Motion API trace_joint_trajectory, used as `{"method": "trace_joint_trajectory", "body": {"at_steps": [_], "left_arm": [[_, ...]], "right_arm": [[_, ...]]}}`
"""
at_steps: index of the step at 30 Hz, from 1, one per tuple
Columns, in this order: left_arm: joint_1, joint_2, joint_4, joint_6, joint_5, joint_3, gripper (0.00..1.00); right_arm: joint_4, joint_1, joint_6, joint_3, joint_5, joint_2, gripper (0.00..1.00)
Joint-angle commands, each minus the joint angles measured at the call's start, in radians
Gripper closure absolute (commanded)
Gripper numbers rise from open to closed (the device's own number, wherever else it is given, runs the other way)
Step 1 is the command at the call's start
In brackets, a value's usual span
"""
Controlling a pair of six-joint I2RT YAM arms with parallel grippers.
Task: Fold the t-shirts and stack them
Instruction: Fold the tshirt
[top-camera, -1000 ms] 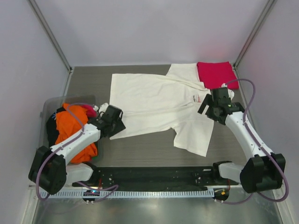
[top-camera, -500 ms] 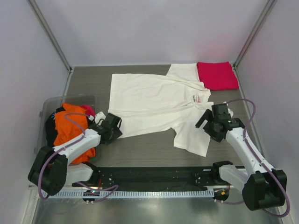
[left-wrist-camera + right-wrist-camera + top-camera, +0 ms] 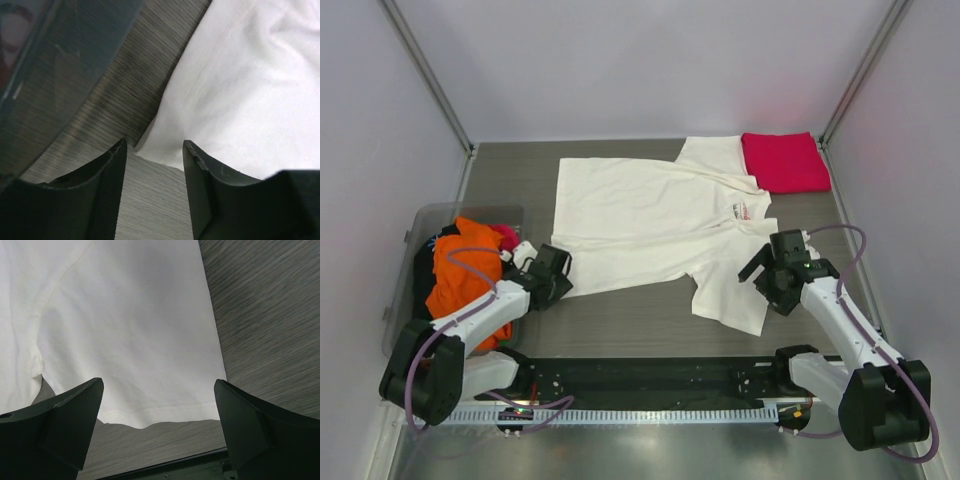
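Observation:
The white t-shirt's near sleeve at its hem edge (image 3: 730, 321) (image 3: 161, 413) will be grabbed next by my right gripper, to fold the sleeve and near side over the t-shirt's body.
A white t-shirt (image 3: 650, 215) with a small red logo panel (image 3: 741, 210) lies spread flat on the table. A folded pink-red t-shirt (image 3: 783, 160) lies at the far right corner. Orange (image 3: 455, 275) and dark (image 3: 424, 268) t-shirts sit bunched in the bin at left. My left gripper (image 3: 562, 273) is open and low at the white shirt's near-left hem corner; that corner (image 3: 165, 150) lies just beyond my fingertips (image 3: 112, 167). My right gripper (image 3: 762, 270) is open wide above the shirt's near sleeve (image 3: 130, 330), whose hem edge lies between the jaws.
A clear plastic bin (image 3: 420, 222) stands at the left edge, and its rim (image 3: 60, 60) shows close by in the left wrist view. A black rail (image 3: 650, 375) runs along the near edge. Walls close in the table on three sides.
My right gripper has moved from beside the pink-red shirt toward me to the white shirt's near sleeve. My left gripper has drawn back and left to the hem corner.

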Motion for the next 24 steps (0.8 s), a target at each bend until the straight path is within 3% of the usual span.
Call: {"method": "trace_joint_trajectory", "body": {"at_steps": [1, 3, 7, 8, 16, 19, 22, 24], "left_arm": [[0.02, 0.016, 0.005, -0.011, 0.028, -0.055, 0.51], [0.02, 0.011, 0.026, -0.007, 0.042, -0.056, 0.57], [0.02, -0.007, 0.04, 0.015, 0.058, -0.041, 0.89], [0.02, -0.015, 0.04, 0.02, 0.058, -0.035, 0.92], [0.02, -0.105, -0.03, 0.043, 0.03, 0.022, 0.98], [0.021, -0.139, -0.05, 0.046, 0.013, 0.025, 0.98], [0.02, -0.153, -0.069, 0.052, -0.001, 0.031, 0.98], [0.02, -0.16, -0.075, 0.053, -0.001, 0.03, 0.98]], "right_arm": [[0.001, -0.005, 0.052, -0.008, 0.033, -0.021, 0.0], [-0.001, -0.003, 0.069, -0.022, 0.044, -0.021, 0.0], [0.007, 0.006, 0.084, -0.063, 0.021, 0.006, 0.0], [0.005, 0.012, 0.086, -0.071, 0.022, 0.003, 0.0], [-0.015, 0.083, 0.142, -0.14, -0.001, -0.038, 0.0], [0.024, 0.087, 0.142, -0.183, -0.038, -0.017, 0.08], [0.053, 0.095, 0.144, -0.209, -0.045, -0.007, 0.2], [0.053, 0.097, 0.142, -0.209, -0.039, -0.015, 0.34]]}}
